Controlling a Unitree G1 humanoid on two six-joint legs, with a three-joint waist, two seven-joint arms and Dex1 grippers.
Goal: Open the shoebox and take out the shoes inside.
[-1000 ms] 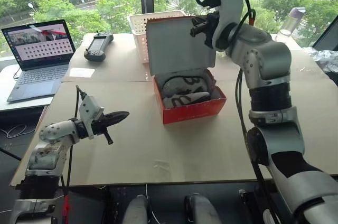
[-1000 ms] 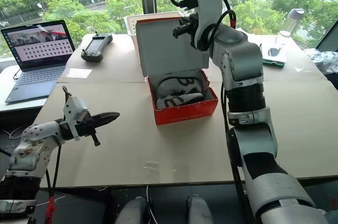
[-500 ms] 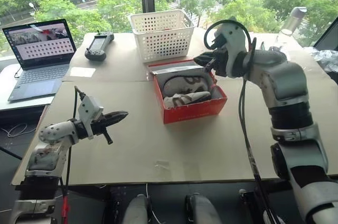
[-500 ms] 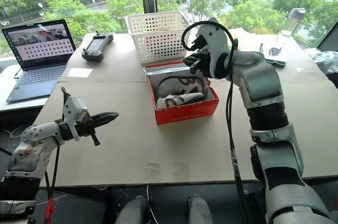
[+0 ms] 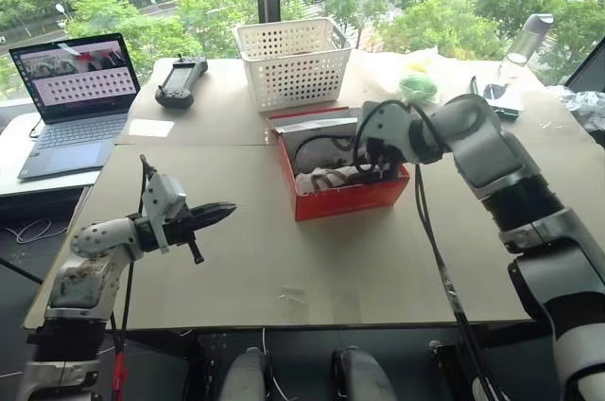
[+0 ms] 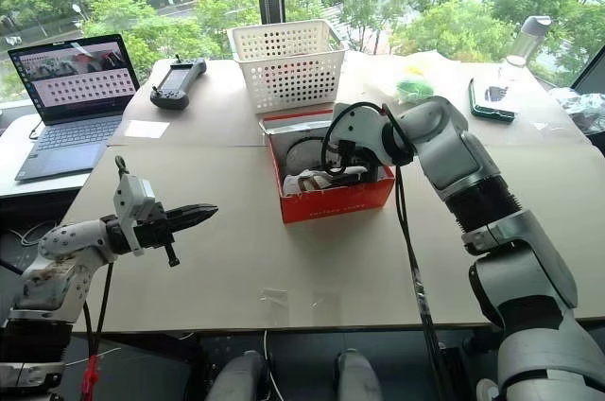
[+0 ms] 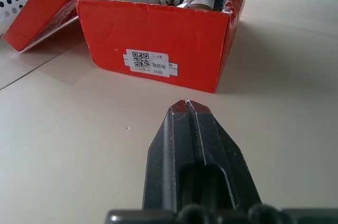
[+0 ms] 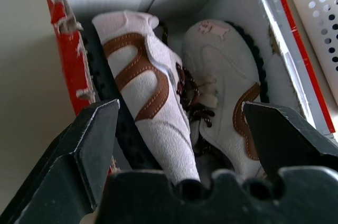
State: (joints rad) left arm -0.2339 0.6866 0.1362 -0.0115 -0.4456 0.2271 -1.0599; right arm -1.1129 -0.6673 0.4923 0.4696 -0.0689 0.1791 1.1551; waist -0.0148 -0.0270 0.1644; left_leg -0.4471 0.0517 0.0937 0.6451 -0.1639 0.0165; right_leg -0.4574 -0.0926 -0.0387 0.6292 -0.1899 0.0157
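The pale sneaker [image 8: 153, 102] is below the fingers, which are over the red shoebox's side [image 8: 71, 60] and would miss. My right gripper needs to go down first and then close.
The red shoebox [image 5: 345, 195] stands open in the middle of the table, its lid [image 5: 312, 122] lying back flat toward the basket. Inside lie the shoes: one pale sneaker with brown trim on its side [image 8: 142, 71], the other [image 8: 222, 76] beside it, dark laces between them. My right gripper [image 5: 373, 166] reaches down into the box from its right side. It is open, fingers [image 8: 90, 139] spread wide over both shoes and holding nothing. My left gripper [image 5: 222, 212] hovers shut over the table, left of and in front of the box, pointing at its labelled end wall [image 7: 153, 49].
A white perforated basket [image 5: 293, 61] stands right behind the box lid. A laptop [image 5: 76, 89] and a black controller [image 5: 180, 81] sit at the far left. A bottle [image 5: 525, 42], a dark flat item [image 5: 496, 98] and a green object [image 5: 418, 87] are at the back right.
The lid, upright with my right gripper shut at its top edge a second ago, has dropped back flat. My right gripper came down into the box and opened. The left gripper stayed put.
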